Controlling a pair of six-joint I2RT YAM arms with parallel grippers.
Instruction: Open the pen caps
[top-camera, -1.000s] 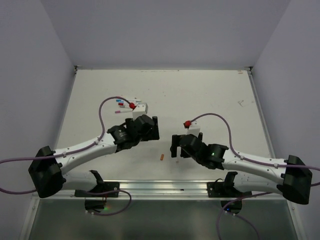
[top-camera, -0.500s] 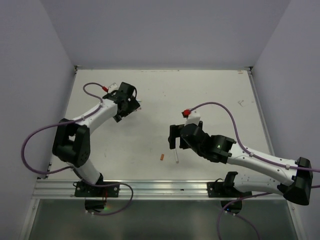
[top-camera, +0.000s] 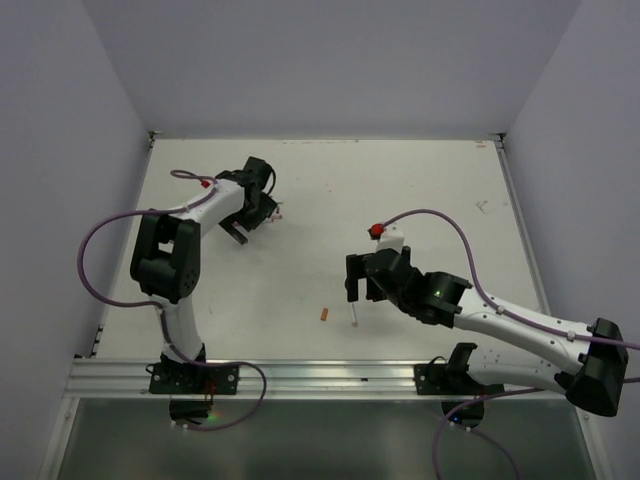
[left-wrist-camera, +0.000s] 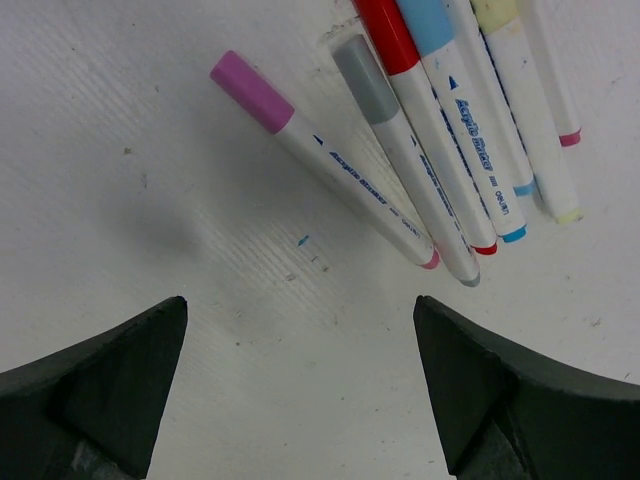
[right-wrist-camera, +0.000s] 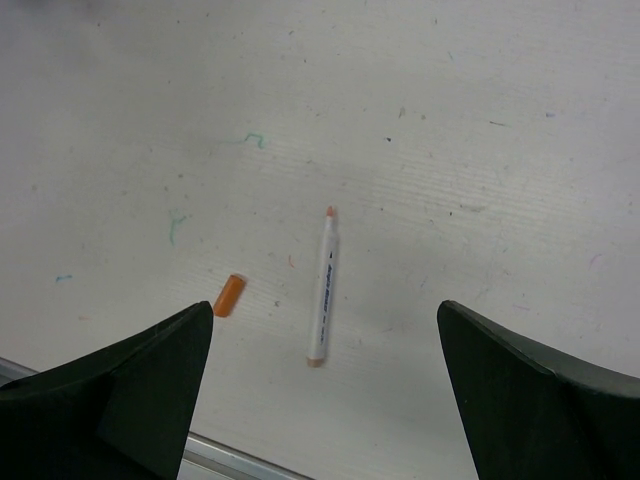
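Observation:
My left gripper grabs the pen's white body (left-wrist-camera: 357, 194) next and keeps the pink cap free. It then hands the pink-capped pen to my right gripper for opening.
Several capped pens lie fanned out at the top of the left wrist view: one with a pink cap (left-wrist-camera: 250, 92), one with a grey cap (left-wrist-camera: 365, 65), then red (left-wrist-camera: 385, 25), blue (left-wrist-camera: 425, 20) and yellow (left-wrist-camera: 495, 12) caps. My left gripper (left-wrist-camera: 300, 310) is open and empty, just short of them, at the table's far left (top-camera: 255, 222). An uncapped white pen with an orange tip (right-wrist-camera: 323, 290) lies near the front edge, with its loose orange cap (right-wrist-camera: 229, 295) beside it. My right gripper (right-wrist-camera: 323, 304) is open and empty above them (top-camera: 362, 292).
In the top view the orange cap (top-camera: 323, 314) and the open pen (top-camera: 353, 316) lie close to the metal rail (top-camera: 320, 375) at the table's front edge. Purple cables loop off both arms. Grey walls stand at the left, right and back.
The left gripper moved a little to the left and toward the back, to just short of the group of pens. The right gripper drew back slightly from the open pen, which lies still.

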